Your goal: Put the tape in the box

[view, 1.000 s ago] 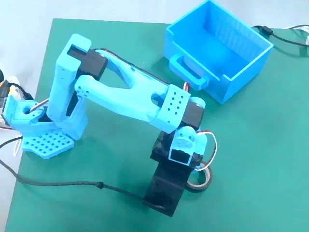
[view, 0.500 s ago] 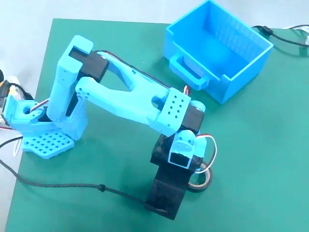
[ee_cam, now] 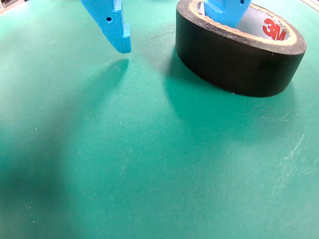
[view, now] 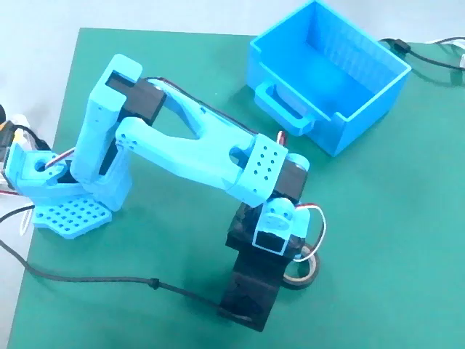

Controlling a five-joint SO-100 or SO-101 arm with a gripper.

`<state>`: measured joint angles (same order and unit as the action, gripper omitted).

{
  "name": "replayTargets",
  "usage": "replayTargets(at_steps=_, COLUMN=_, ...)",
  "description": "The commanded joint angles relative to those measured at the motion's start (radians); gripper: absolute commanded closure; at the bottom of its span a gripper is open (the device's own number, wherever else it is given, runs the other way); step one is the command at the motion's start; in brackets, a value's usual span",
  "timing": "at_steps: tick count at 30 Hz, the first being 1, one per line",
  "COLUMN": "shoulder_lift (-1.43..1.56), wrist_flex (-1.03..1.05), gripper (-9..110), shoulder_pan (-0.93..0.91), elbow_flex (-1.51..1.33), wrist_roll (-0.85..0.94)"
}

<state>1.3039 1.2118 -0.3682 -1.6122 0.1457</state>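
I should put the tape in the blue box next, so my gripper will grab the tape by its ring side (view: 299,283).
The tape (ee_cam: 234,62) is a black roll with a whitish "3M" core, lying flat on the green mat. My gripper (ee_cam: 174,35) is open and straddles the roll's near wall: one blue finger (ee_cam: 224,11) is down inside the core, the other (ee_cam: 115,27) stands apart on the mat to the left. In the fixed view only part of the tape (view: 304,277) shows beside the gripper (view: 288,266), whose fingertips are hidden under the black wrist block. The blue box (view: 363,120) stands open and empty at the back right, handle toward the arm.
The arm's blue perforated base (view: 69,212) sits at the mat's left edge. A black cable (view: 109,280) runs across the front of the mat to the wrist block. Another cable (view: 429,57) lies behind the box. White tabletop borders the mat.
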Motion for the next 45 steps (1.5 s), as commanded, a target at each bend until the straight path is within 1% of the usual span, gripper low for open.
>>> replayTargets(at_steps=1, shoulder_lift=0.008, wrist_flex=-0.003, gripper=90, shoulder_pan=-0.008, elbow_flex=0.092, wrist_roll=0.017)
replayTargets(at_steps=3, shoulder_lift=0.008, wrist_flex=-0.003, gripper=99, shoulder_pan=-0.008, elbow_flex=0.095, wrist_roll=0.017)
replayTargets(at_steps=4, shoulder_lift=0.008, wrist_flex=-0.003, gripper=102, shoulder_pan=-0.009, elbow_flex=0.095, wrist_roll=0.017)
replayTargets(at_steps=18, shoulder_lift=0.015, wrist_flex=0.002, gripper=102, shoulder_pan=-0.014, elbow_flex=0.098, wrist_roll=0.026)
replayTargets(at_steps=28, shoulder_lift=0.091, wrist_flex=0.08, gripper=102, shoulder_pan=-0.035, elbow_flex=0.16, wrist_roll=0.032)
replayTargets(at_steps=38, shoulder_lift=0.103, wrist_flex=0.322, gripper=102, shoulder_pan=-0.006, elbow_flex=0.525, wrist_roll=0.025)
replayTargets(at_steps=42, shoulder_lift=0.103, wrist_flex=0.387, gripper=102, shoulder_pan=0.048, elbow_flex=0.658, wrist_roll=0.018)
replayTargets(at_steps=45, shoulder_lift=0.121, wrist_flex=0.394, gripper=102, shoulder_pan=0.112, elbow_flex=0.704, wrist_roll=0.003)
